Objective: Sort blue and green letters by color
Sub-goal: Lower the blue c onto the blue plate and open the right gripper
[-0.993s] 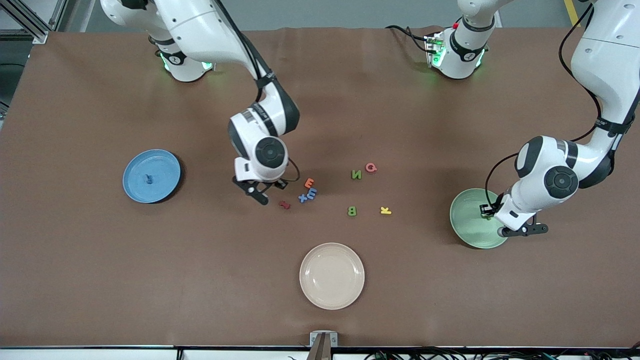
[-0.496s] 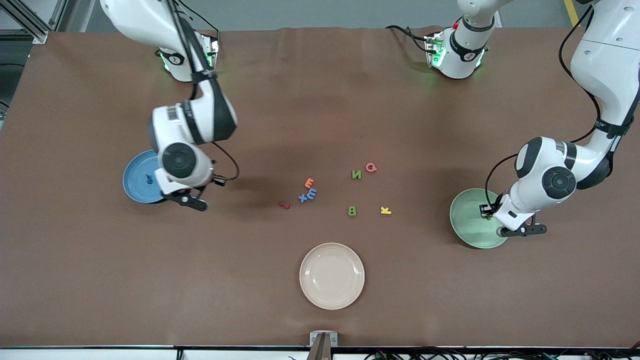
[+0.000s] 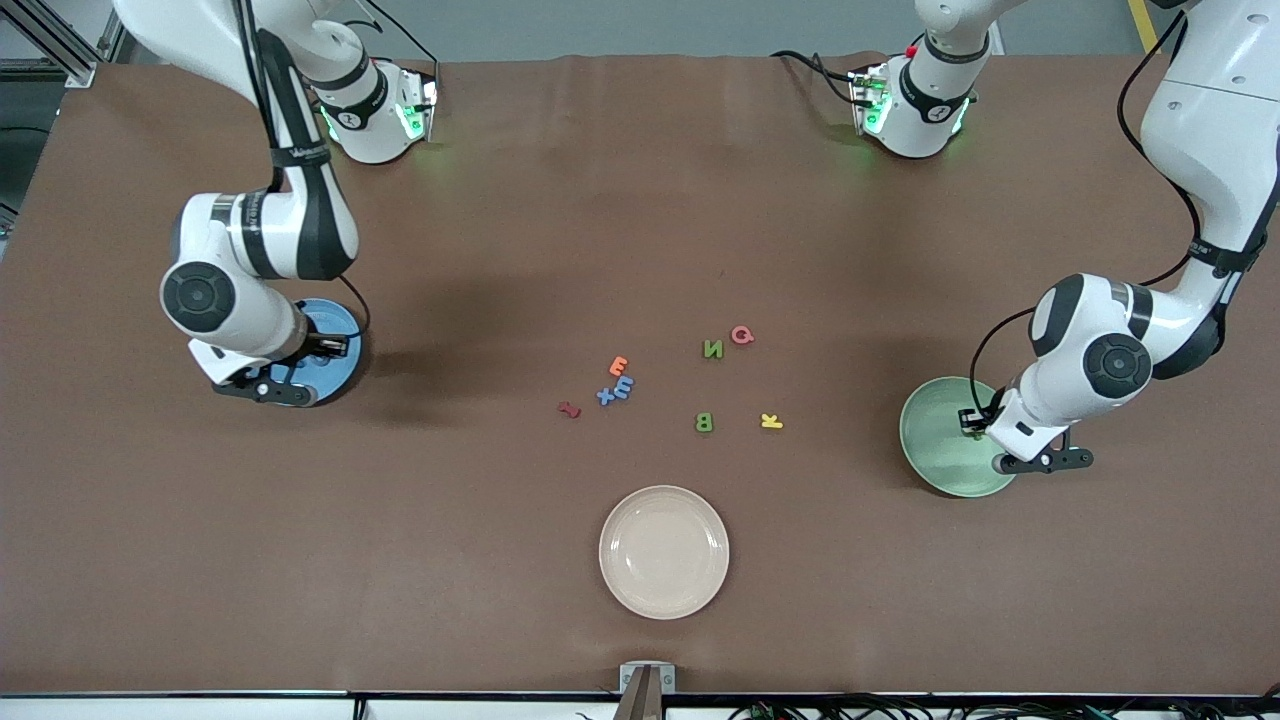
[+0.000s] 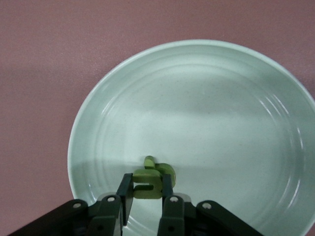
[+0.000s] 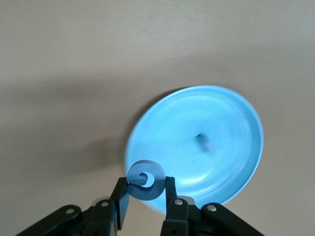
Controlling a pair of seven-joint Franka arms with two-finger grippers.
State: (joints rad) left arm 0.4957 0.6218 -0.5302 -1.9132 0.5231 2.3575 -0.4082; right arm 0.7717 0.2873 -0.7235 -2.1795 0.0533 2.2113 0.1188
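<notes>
My left gripper lets go of the letter now, since the olive-green letter (image 4: 146, 186) sits low inside the green plate (image 4: 211, 128) in the left wrist view and would rest there.
My right gripper (image 3: 265, 388) is over the edge of the blue plate (image 3: 338, 365), shut on a round mid-blue letter (image 5: 146, 178). In the right wrist view my right gripper (image 5: 146, 186) hangs above the plate's rim (image 5: 231, 113), and one small blue letter (image 5: 203, 141) lies in the plate. My left gripper (image 3: 1040, 460) is over the green plate (image 3: 935, 440), shut on an olive-green letter (image 4: 143, 177). Another green letter (image 4: 167, 169) lies in that plate (image 4: 206, 98) just past my left gripper (image 4: 147, 181). On the table lie a blue m (image 3: 624, 385), a blue x (image 3: 606, 396), a green N (image 3: 712, 349) and a green B (image 3: 704, 422).
An orange E (image 3: 619, 365), a red letter (image 3: 569, 409), a pink Q (image 3: 742, 335) and a yellow K (image 3: 771, 421) lie among the blue and green ones mid-table. A cream plate (image 3: 664, 551) sits nearer the front camera than the letters.
My right arm has swung from beside the letter cluster to over the blue plate, carrying the blue letter. My left arm has barely moved.
</notes>
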